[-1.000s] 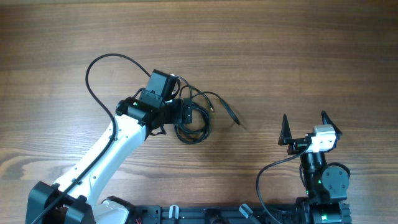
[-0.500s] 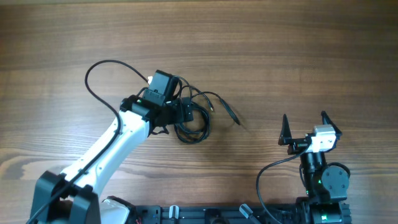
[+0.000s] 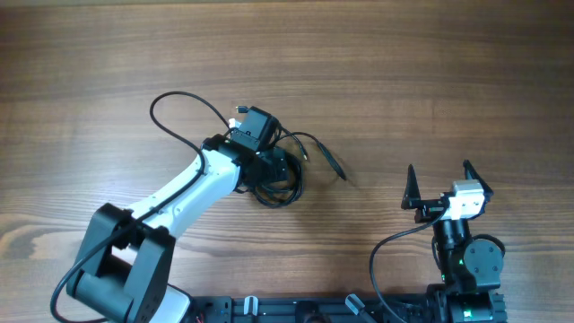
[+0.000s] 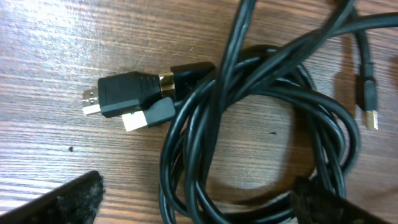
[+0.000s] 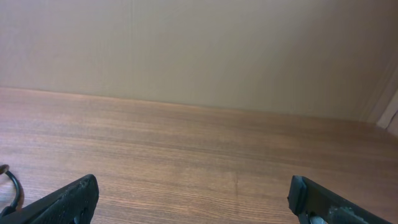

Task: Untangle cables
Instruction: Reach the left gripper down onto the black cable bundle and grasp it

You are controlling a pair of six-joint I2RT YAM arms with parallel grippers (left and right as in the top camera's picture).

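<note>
One finger of the left gripper hangs above the coil's pieces of cable, so the left gripper needs to move lower before it closes on the coil.
The black cables [image 3: 299,184] lie in a tangled coil at the table's middle, and one loose end [image 3: 330,162] trails off to the right. In the left wrist view the coil [image 4: 249,118] fills the frame, with a gold-tipped black plug [image 4: 121,93], a flat plug [image 4: 149,116] and a small plug [image 4: 368,99]. My left gripper [image 3: 276,167] is open right over the coil, and its fingers [image 4: 193,208] straddle the strands. My right gripper [image 3: 439,179] is open and empty at the right, well apart from the cables, and it also shows in the right wrist view [image 5: 199,205].
The left arm's own thicker black wire [image 3: 175,103] loops over the table left of the coil. A bit of cable [image 5: 9,186] shows at the left edge of the right wrist view. A beige wall [image 5: 199,50] stands behind the wooden table [image 3: 430,72].
My left arm has come down, bringing its gripper closer to the coil. The coil and the right arm have not moved.
</note>
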